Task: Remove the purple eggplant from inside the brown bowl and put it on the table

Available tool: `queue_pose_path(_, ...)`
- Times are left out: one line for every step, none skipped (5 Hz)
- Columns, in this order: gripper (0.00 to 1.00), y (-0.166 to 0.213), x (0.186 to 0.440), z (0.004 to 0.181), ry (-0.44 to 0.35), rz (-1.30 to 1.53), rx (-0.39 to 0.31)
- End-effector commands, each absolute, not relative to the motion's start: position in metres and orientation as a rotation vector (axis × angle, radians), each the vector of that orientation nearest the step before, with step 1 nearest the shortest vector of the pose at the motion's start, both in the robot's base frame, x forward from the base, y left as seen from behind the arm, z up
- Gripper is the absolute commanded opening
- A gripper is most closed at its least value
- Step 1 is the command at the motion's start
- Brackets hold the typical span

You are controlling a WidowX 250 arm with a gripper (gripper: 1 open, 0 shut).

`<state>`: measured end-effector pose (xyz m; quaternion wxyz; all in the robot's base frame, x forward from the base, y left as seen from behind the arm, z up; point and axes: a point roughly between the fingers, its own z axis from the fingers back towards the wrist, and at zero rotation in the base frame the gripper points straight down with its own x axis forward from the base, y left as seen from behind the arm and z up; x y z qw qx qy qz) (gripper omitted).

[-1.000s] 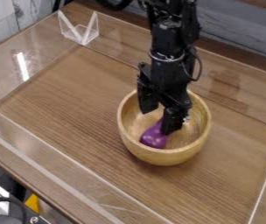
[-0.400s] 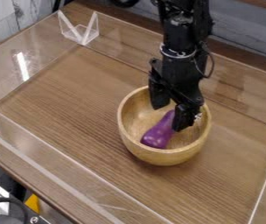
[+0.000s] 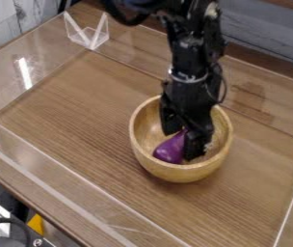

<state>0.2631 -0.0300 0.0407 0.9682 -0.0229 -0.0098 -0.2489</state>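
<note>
My gripper grabs the eggplant by its purple body (image 3: pixel 175 147) next, to get the purple eggplant out of the brown bowl (image 3: pixel 149 164) and onto the table.
The brown bowl (image 3: pixel 149 164) sits on the table (image 3: pixel 85 106) right of center. Inside it lies the purple eggplant (image 3: pixel 170 150), only its left part showing beneath the arm. My black gripper (image 3: pixel 185 143) points straight down into the bowl, its fingers spread open on either side of the eggplant. One finger (image 3: pixel 199 142) covers the eggplant's right end. I cannot see whether the fingers touch the eggplant.
Clear acrylic walls (image 3: pixel 34 58) enclose the tabletop. A folded clear acrylic piece (image 3: pixel 88 31) stands at the back left. Bare wood lies left of and in front of the bowl.
The gripper shifted a little right above the bowl, then sank back down into it over the eggplant. It stayed open. The eggplant stays in the bowl.
</note>
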Motion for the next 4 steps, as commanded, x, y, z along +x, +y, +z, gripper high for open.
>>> queue_pose_path(1.0, -0.022, 0.264, 0.041, -0.065, -0.499, -0.053)
queue_pose_path(0.0, -0.013, 0.265, 0.047, -0.068, -0.477, -0.057)
queue_pose_path(0.0, -0.006, 0.267, 0.054, -0.068, -0.45, -0.06)
queue_pose_path(0.0, -0.006, 0.271, 0.064, -0.068, -0.415, -0.063)
